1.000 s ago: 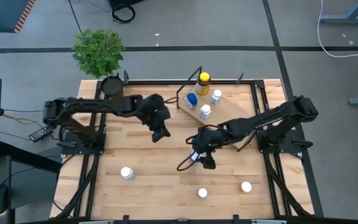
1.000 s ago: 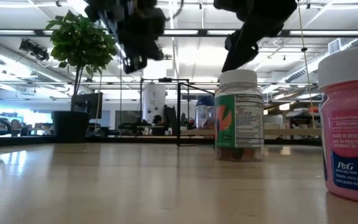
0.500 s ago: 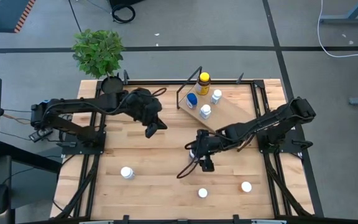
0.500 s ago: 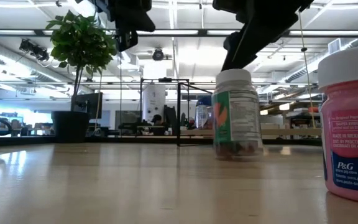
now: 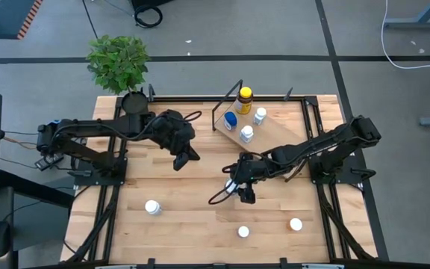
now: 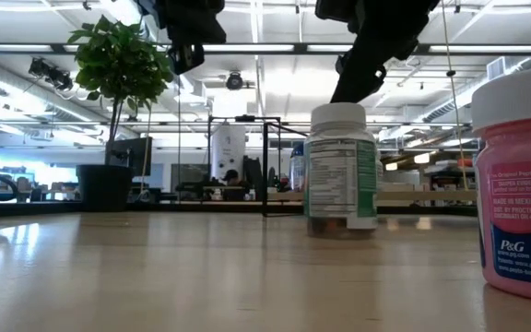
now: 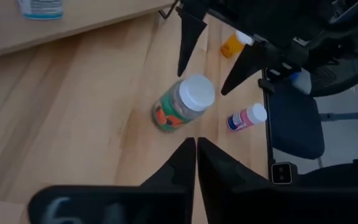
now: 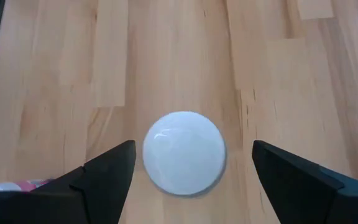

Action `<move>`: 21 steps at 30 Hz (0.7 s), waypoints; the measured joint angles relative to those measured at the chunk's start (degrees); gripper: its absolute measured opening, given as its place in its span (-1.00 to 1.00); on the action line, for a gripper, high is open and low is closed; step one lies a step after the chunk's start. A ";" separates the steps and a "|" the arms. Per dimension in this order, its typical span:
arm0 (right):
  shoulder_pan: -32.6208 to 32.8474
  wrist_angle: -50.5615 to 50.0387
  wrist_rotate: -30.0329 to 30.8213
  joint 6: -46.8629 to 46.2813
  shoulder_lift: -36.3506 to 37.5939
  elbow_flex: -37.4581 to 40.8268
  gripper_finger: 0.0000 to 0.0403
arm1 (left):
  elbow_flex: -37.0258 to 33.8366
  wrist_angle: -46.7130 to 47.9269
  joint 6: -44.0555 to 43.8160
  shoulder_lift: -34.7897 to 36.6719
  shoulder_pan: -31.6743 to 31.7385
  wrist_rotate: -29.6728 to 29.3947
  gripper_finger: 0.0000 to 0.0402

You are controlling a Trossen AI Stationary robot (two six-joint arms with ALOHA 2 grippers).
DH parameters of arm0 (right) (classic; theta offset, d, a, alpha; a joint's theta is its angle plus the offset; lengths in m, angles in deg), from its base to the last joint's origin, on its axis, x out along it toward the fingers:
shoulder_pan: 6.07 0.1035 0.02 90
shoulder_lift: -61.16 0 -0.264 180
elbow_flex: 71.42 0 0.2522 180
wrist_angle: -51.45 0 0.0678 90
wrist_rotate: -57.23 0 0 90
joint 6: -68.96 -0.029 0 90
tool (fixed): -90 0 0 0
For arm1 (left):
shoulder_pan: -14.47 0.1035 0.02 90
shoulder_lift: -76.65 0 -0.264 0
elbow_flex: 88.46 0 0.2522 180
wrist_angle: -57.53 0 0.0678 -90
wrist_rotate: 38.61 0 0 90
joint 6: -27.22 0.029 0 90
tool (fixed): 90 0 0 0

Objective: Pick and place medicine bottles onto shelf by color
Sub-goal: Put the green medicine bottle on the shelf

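Note:
My right gripper moves lower before it closes on the white cap (image 5: 231, 187) (image 8: 183, 152). Its fingers stop above the cap, so closing now would miss.
A white-capped bottle with a green and orange label (image 7: 180, 107) stands upright on its base on the wooden table, near the middle. My right gripper (image 8: 194, 149) hangs over it, open, pointing down. One finger is on each side of the white cap (image 8: 183, 152) with a gap on both sides. In the low view this bottle (image 6: 339, 166) stands below my right gripper. My left gripper (image 7: 196, 155) is shut and empty, held above the table left of centre (image 5: 187, 155). The tilted shelf (image 5: 273, 136) at the far side carries an amber yellow-capped bottle (image 5: 245, 96), a blue-capped one (image 5: 231, 119) and two white-capped ones.
Three more bottles stand on the near half of the table (image 5: 152, 207) (image 5: 243, 232) (image 5: 295, 223). A pink one looms at the right of the low view (image 6: 522, 184). A potted plant (image 5: 119, 63) stands at the far left corner. Black frame rails run along both table sides.
My left gripper has drawn back toward the table's left and far side and risen. The green-labelled bottle under my right gripper has tipped briefly, turned about its own axis and slid a little toward the table's left; it stands upright again.

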 joint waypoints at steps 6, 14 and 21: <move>0.40 0.38 0.39 -1.04 0.12 0.00 0.64 | 0.00 0.04 0.67 0.00 0.02 -0.02 -0.89; 1.56 2.89 0.68 -0.10 -1.55 1.09 0.64 | 0.00 0.14 0.70 -0.02 0.02 -0.09 -0.88; 0.75 4.07 2.40 -0.35 -2.43 1.04 0.64 | -0.02 0.70 1.08 -0.02 0.02 -0.62 -0.78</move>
